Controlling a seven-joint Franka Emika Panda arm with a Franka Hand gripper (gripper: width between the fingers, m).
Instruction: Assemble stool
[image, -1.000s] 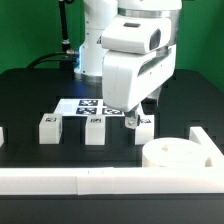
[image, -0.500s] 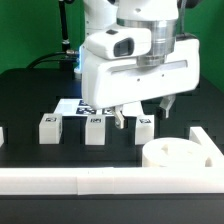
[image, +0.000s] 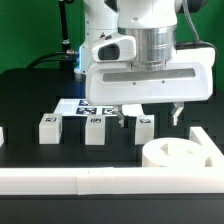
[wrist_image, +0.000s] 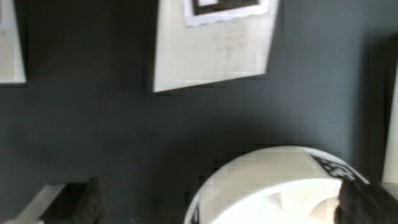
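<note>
Black tabletop shows between my gripper's fingers and the near end of the white leg. My gripper would miss if it closed now, so it should move about 4 cm toward the leg and about 4 cm down first and then close.
The round white seat (image: 178, 152) lies on the black table at the exterior view's right. It also shows in the wrist view (wrist_image: 294, 190), with spoked recesses visible. Three white block legs stand in a row: one at the exterior view's left (image: 47, 128), one in the middle (image: 95, 129) and one toward the right (image: 146, 127). My gripper (image: 149, 118) is open and empty. It hangs just short of the right leg's near end and by the seat, with the fingers spread wide. In the wrist view the gripper (wrist_image: 214, 200) has two legs (wrist_image: 214, 45) beyond it. One finger (wrist_image: 365, 192) overlaps the seat's edge.
The marker board (image: 82, 104) lies behind the legs. A long white bar (image: 90, 181) edges the front of the table, and a white block (image: 206, 141) rises beside the seat. Another white piece (image: 2, 135) shows at the exterior view's left edge.
The wrist has turned, so the gripper's wide side now faces the exterior camera. The gripper has shifted toward the exterior view's right, nearer the seat. Legs and seat have not moved.
</note>
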